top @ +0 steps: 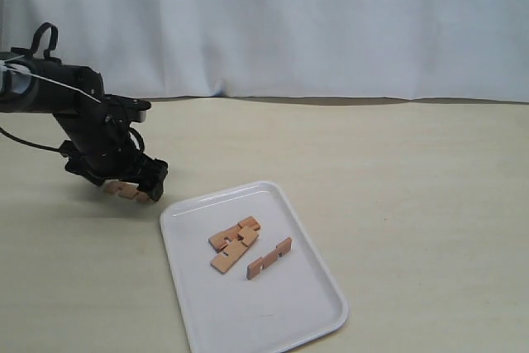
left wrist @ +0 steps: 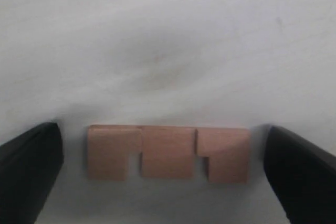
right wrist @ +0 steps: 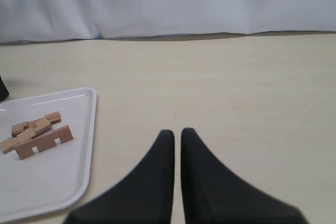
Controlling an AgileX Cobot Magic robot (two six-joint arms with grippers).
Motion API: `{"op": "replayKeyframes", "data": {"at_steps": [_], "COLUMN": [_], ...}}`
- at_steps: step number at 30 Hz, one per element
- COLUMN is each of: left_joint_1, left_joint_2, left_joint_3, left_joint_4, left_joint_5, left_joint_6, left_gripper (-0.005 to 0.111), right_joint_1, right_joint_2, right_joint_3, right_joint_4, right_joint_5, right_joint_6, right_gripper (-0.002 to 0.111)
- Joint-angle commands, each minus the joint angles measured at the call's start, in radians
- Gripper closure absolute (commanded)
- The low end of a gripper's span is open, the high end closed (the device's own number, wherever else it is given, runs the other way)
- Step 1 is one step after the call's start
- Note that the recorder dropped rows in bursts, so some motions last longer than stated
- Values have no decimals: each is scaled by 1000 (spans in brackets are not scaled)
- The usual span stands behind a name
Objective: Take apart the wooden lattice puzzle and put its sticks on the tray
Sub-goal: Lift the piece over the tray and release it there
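The notched stick has my left gripper's fingers beside both ends of the notched stick, so my left gripper will close, as closing now would hold it.
One notched wooden stick lies flat on the table, between the fingers of my left gripper. The gripper is open, with a small gap showing at each end of the stick. From the exterior view, that gripper is low over the stick, just left of the white tray. On the tray lie a small pile of loose sticks and a single stick beside it. No assembled lattice shows. My right gripper is shut on nothing above bare table, right of the tray; it is outside the exterior view.
A white curtain hangs behind the far table edge. The tabletop is pale beige. The left arm's black body reaches in from the left edge.
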Motion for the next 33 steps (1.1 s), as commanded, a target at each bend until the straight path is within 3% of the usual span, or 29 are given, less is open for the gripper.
{"op": "replayKeyframes", "data": {"at_steps": [1,4,6,9,10,17,20,27,33], "left_joint_1": [3,3,3,3,3,-19,-80,-336,-437], "left_joint_2": [3,3,3,1,-3,-147,-216,-225,-135], "left_joint_3": [-7,-7,-7,-7,-10,-13,-13,-8,-9], "left_joint_4": [2,-1,1,3,3,-93,-111,-102,-106], "left_joint_5": [-11,-21,-25,-15,-5,61,93,99,-7], "left_joint_6": [-4,-4,-4,5,24,79,103,124,97], "left_gripper": [10,20,46,102,106,107,107,107,107], "right_joint_1": [3,3,3,3,3,3,3,3,3], "right_joint_2": [-5,-5,-5,-5,-5,-5,-5,-5,-5], "right_joint_3": [1,1,1,1,1,1,1,1,1], "right_joint_4": [-1,-1,-1,-1,-1,-1,-1,-1,-1], "right_joint_5": [-4,-4,-4,-4,-4,-4,-4,-4,-4], "right_joint_6": [0,0,0,0,0,0,0,0,0], "right_gripper": [104,104,104,104,104,104,104,104,104]}}
